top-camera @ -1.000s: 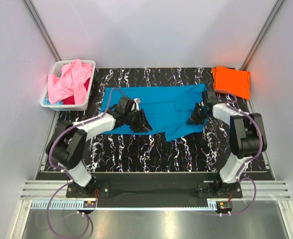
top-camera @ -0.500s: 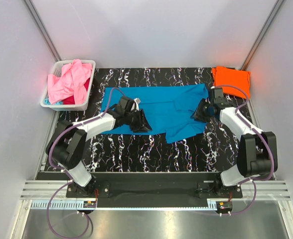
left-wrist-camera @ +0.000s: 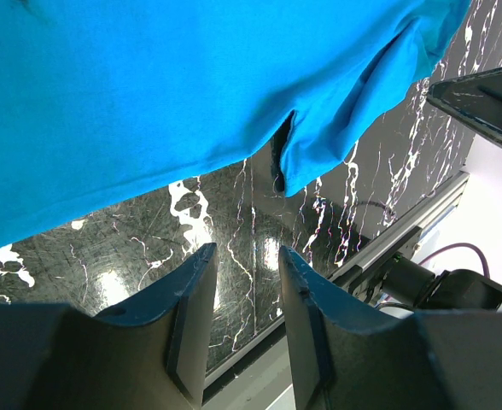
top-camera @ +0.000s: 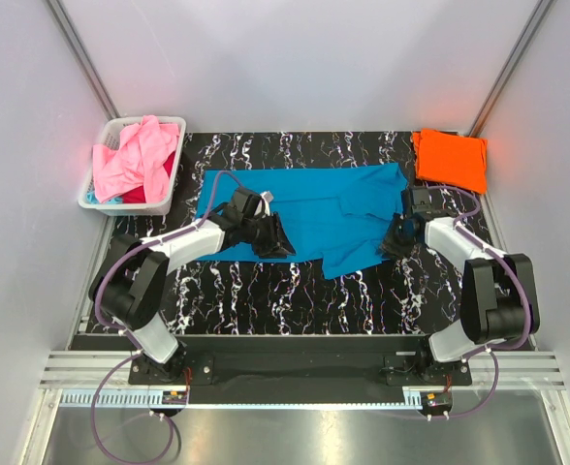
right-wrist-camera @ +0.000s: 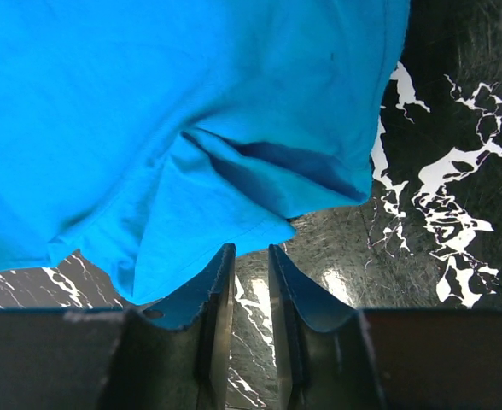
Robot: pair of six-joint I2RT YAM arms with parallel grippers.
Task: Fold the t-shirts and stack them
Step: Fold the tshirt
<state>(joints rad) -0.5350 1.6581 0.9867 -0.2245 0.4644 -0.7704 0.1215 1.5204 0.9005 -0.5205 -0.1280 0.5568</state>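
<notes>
I next need to take hold of the teal-blue t-shirt's folded-over flap by its outer corner [top-camera: 383,260] with my right gripper, to fold the near side of the t-shirt across.
A teal-blue t-shirt [top-camera: 309,208] lies spread flat on the black marbled table [top-camera: 295,291]. My left gripper [top-camera: 277,237] hovers at the shirt's near edge, left of centre; in the left wrist view its jaws [left-wrist-camera: 247,256] stand open over bare table, with the shirt's hem [left-wrist-camera: 148,85] ahead. My right gripper [top-camera: 394,242] is at the shirt's near right corner. Its jaws [right-wrist-camera: 251,252] are a narrow gap apart with nothing between them, just short of a folded-over flap of the shirt [right-wrist-camera: 200,213]. A folded orange t-shirt [top-camera: 450,158] lies at the back right.
A white lattice basket [top-camera: 120,206] at the back left holds a crumpled pink t-shirt [top-camera: 130,160] over a red one [top-camera: 157,189]. Grey walls close in both sides and the back. The table's front rail [left-wrist-camera: 405,231] runs near the arm bases.
My right gripper has opened off the shirt's right edge and drawn back toward the near right corner, its elbow swinging outward. The left arm has stayed still.
</notes>
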